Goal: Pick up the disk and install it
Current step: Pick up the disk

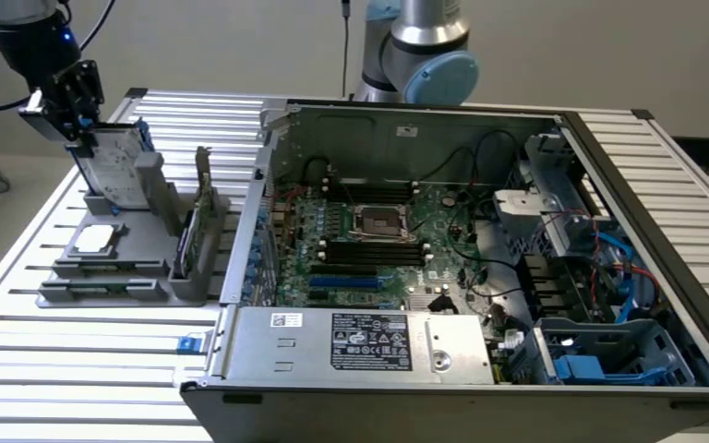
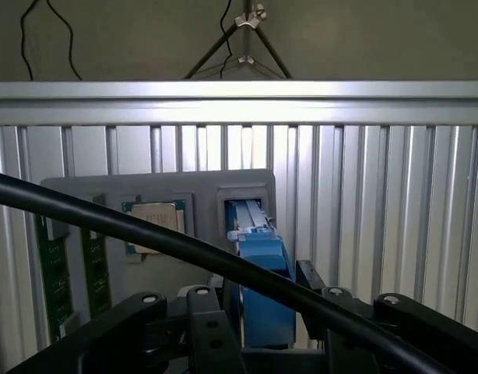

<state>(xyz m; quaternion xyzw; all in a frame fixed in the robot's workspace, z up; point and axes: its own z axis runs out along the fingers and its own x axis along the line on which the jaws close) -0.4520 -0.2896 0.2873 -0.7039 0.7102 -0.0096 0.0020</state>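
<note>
My gripper's open fingers reach down beside the disk's blue edge (image 1: pixel 145 134); they would hold the disk if closed now.
The disk (image 1: pixel 118 161), a silver-grey drive with a white label and blue carrier edges, stands on edge in a slot of the grey fixture (image 1: pixel 121 277) at the exterior view's left. My gripper (image 1: pixel 80 125) is at the disk's upper end, coming in from above. In the wrist view the disk's blue edge (image 2: pixel 262 265) runs from the fixture slot up between the black fingers (image 2: pixel 212 327). My gripper (image 2: pixel 262 315) is open, with the fingers on either side of the disk and small gaps showing. The disk still sits in its slot.
The fixture also carries a square silver chip (image 1: pixel 96 238) and green memory sticks (image 2: pixel 52 273). To the exterior view's right lies the open computer case (image 1: pixel 650 185), with a motherboard (image 1: pixel 379 231), power-supply box (image 1: pixel 354 341) and blue drive cage (image 1: pixel 601 355). A black cable (image 2: pixel 145 234) crosses the wrist view.
</note>
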